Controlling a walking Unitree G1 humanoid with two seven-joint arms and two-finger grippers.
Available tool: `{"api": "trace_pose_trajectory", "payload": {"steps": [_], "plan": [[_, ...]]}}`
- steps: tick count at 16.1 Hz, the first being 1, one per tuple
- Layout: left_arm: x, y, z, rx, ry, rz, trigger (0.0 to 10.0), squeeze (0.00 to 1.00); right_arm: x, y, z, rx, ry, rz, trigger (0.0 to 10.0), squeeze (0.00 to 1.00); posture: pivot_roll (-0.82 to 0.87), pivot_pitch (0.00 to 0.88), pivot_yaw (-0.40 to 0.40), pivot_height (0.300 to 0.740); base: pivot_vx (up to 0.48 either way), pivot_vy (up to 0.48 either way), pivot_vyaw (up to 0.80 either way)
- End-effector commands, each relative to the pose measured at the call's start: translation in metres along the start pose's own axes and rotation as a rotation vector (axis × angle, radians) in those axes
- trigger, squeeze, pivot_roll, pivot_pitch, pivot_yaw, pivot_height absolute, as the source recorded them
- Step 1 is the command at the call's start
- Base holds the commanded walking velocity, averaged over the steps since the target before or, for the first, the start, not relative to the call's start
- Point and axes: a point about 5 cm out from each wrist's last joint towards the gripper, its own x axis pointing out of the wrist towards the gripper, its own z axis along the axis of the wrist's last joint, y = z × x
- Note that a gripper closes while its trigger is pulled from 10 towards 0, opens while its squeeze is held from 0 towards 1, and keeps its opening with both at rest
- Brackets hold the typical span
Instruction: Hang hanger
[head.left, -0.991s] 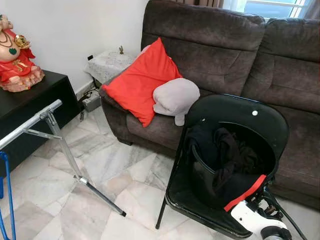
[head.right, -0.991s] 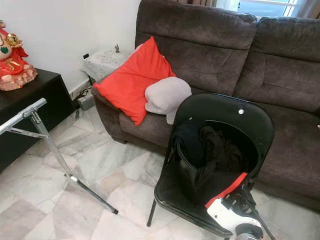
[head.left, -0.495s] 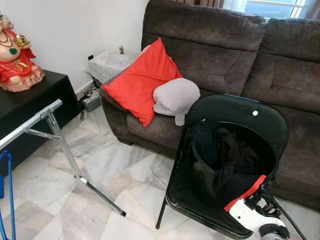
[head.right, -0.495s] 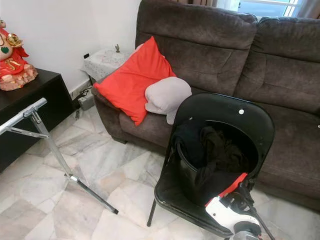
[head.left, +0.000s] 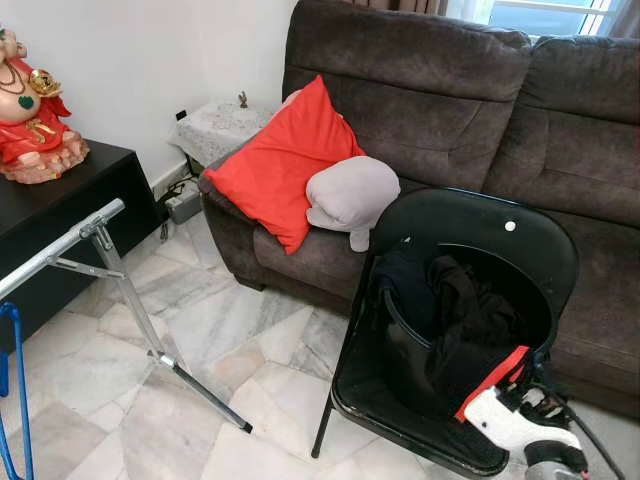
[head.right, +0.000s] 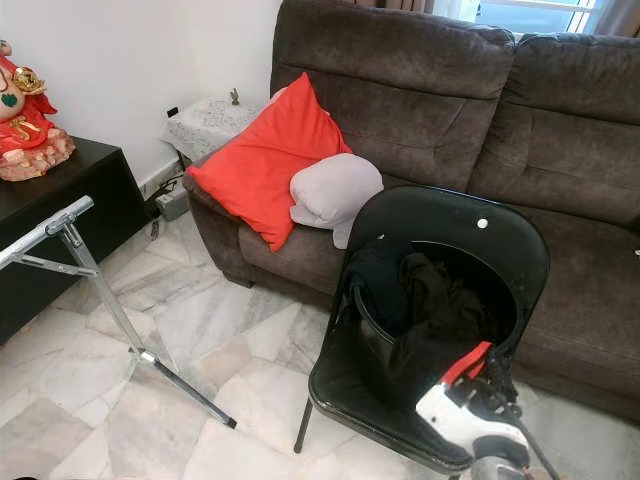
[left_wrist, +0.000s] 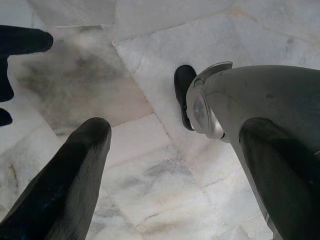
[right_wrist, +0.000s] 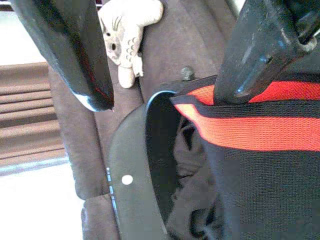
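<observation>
The garment's red-striped edge stands up open while the rest hangs slack (head.left: 455, 375). Next, my right gripper takes hold of the garment by that red-striped edge.
A black folding chair (head.left: 480, 225) stands in front of the sofa with dark clothes (head.left: 455, 320) heaped in a black tub on its seat. One garment has a red band (head.left: 495, 378) along its edge. A thin dark curved piece (head.left: 395, 310) among the clothes may be a hanger; I cannot tell. My right gripper (right_wrist: 165, 97) reaches in from the lower right and is open. One of its fingers (right_wrist: 260, 45) rests at the red band (right_wrist: 250, 122), and its white wrist (head.right: 455, 418) sits just below the seat's front edge. My left gripper (left_wrist: 175, 130) hangs open over the marble floor.
A metal drying rack (head.left: 95, 245) slants across the left, with a thin blue bar (head.left: 15, 380) at the left edge. A brown sofa (head.left: 440, 90) holds a red cushion (head.left: 280, 160) and a grey plush (head.left: 350, 195). A black cabinet (head.left: 60, 200) carries a red figurine (head.left: 30, 110).
My right arm has shifted a little to the right and closer to the clothes. The red band near it now looks bunched and shorter.
</observation>
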Motion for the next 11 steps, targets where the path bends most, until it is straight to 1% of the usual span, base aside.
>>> {"api": "trace_pose_trajectory", "payload": {"steps": [1,5,9,11], "plan": [[-0.001,0.002,-0.005,0.011,0.022,0.004,10.0,0.0,0.0,-0.005,0.0,-0.004,-0.004,-0.023,10.0,0.0,-0.02,0.075,0.032,0.74,0.0,0.0,0.0],[-0.002,0.002,-0.006,0.012,0.021,0.005,10.0,0.0,0.001,-0.001,0.007,0.038,-0.055,-0.002,10.0,0.0,-0.02,0.07,0.033,0.74,0.0,0.0,0.0],[-0.002,0.002,-0.006,0.013,0.023,0.004,10.0,0.0,0.003,0.004,0.006,0.056,-0.04,0.039,10.0,0.0,-0.02,0.067,0.033,0.74,0.0,0.0,0.0],[-0.002,0.002,-0.006,0.013,0.023,0.004,10.0,0.0,0.006,0.005,0.011,0.071,-0.081,0.05,10.0,0.0,-0.02,0.063,0.036,0.74,0.0,0.0,0.0]]}}
